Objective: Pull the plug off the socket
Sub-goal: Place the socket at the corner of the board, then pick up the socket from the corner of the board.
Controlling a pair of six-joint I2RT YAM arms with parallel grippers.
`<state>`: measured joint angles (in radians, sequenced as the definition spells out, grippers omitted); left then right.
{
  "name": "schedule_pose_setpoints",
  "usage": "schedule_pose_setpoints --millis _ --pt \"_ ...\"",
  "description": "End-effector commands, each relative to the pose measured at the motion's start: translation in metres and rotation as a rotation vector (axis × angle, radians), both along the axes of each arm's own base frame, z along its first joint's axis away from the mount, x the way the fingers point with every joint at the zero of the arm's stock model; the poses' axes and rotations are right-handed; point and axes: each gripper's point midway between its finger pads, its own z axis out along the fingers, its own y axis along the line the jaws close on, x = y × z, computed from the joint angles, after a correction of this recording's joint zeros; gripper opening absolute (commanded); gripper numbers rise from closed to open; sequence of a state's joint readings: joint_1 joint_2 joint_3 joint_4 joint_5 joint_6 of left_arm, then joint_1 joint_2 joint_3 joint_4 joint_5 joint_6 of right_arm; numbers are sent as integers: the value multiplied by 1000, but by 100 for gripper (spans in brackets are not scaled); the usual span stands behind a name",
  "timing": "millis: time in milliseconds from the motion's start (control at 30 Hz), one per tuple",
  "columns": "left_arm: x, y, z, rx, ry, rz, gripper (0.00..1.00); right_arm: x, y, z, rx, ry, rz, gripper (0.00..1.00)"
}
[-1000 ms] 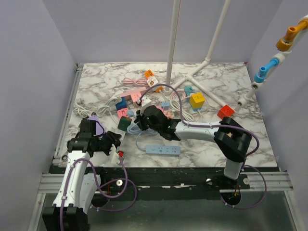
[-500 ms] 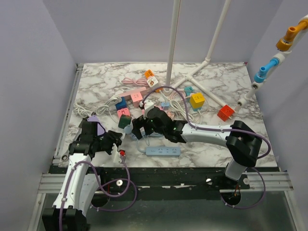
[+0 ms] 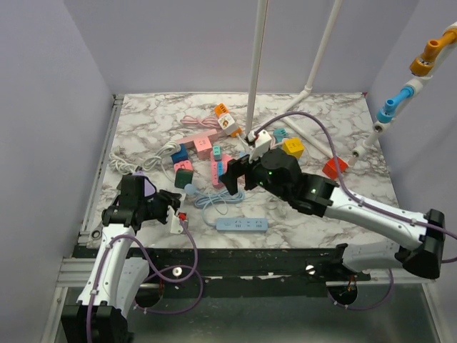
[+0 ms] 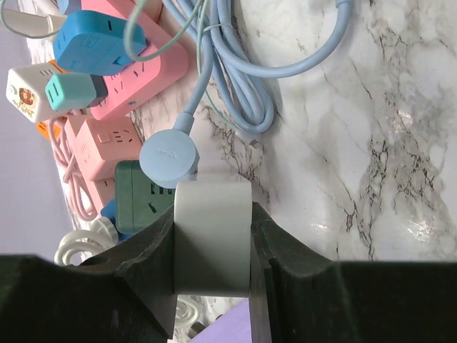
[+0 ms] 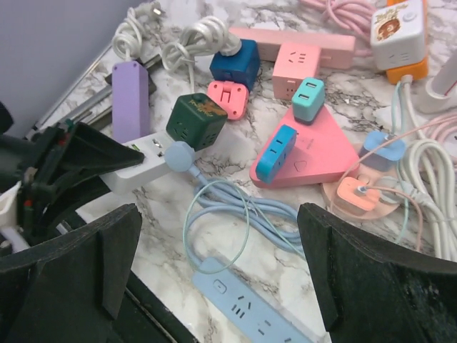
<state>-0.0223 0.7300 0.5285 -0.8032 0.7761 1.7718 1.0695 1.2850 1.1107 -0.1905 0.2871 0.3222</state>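
The right gripper grabs the blue cable (image 5: 235,207) between its coil and the light-blue power strip next, to draw the plug off the white socket.
My left gripper (image 4: 212,214) is shut on a white socket strip (image 4: 212,239), low at the table's left front (image 3: 173,216). A round light-blue plug (image 4: 168,157) sits at the strip's far end, also seen in the right wrist view (image 5: 177,153) and from above (image 3: 189,189). I cannot tell whether its pins are in the strip. Its blue cable (image 5: 235,207) coils away to a light-blue power strip (image 3: 241,224). My right gripper (image 3: 239,175) hangs open above the pile, well right of the plug, with nothing between its fingers (image 5: 71,271).
A clutter of pink, green, blue, yellow and red sockets and cords fills the middle, including a green cube (image 5: 196,118) and a pink triangular strip (image 5: 307,153). A purple strip (image 5: 130,96) lies by the left edge. White pipe stands (image 3: 253,71) rise at the back.
The right gripper opened, let go at the plug, then rose and drew back to the right. The left gripper kept its hold on the white strip and shifted only slightly.
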Motion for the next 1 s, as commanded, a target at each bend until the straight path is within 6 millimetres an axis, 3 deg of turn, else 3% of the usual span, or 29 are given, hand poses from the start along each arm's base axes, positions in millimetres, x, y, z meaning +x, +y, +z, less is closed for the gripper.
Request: schedule_pose_setpoints --millis 0,67,200,300,433,667,800,967 --pt "4 -5 9 -55 20 29 0 -18 -31 0 -67 63 -31 100" --pt "4 -4 5 -49 19 30 0 -34 -25 -19 -144 99 -38 100" --pt "4 -4 0 -51 -10 30 0 -100 25 -45 -140 117 131 99" --pt "3 -4 -5 -51 -52 27 1 -122 44 -77 -136 163 221 96" --pt "-12 -4 -14 -20 -48 -15 28 -128 61 -113 -186 183 283 92" --pt "-13 0 -1 -85 34 92 31 -119 85 -167 -252 161 287 84" --pt "-18 -1 1 -94 30 92 49 -103 93 -185 -245 161 262 81" --pt "-16 -2 6 -115 38 105 55 -81 90 -206 -254 164 237 76"
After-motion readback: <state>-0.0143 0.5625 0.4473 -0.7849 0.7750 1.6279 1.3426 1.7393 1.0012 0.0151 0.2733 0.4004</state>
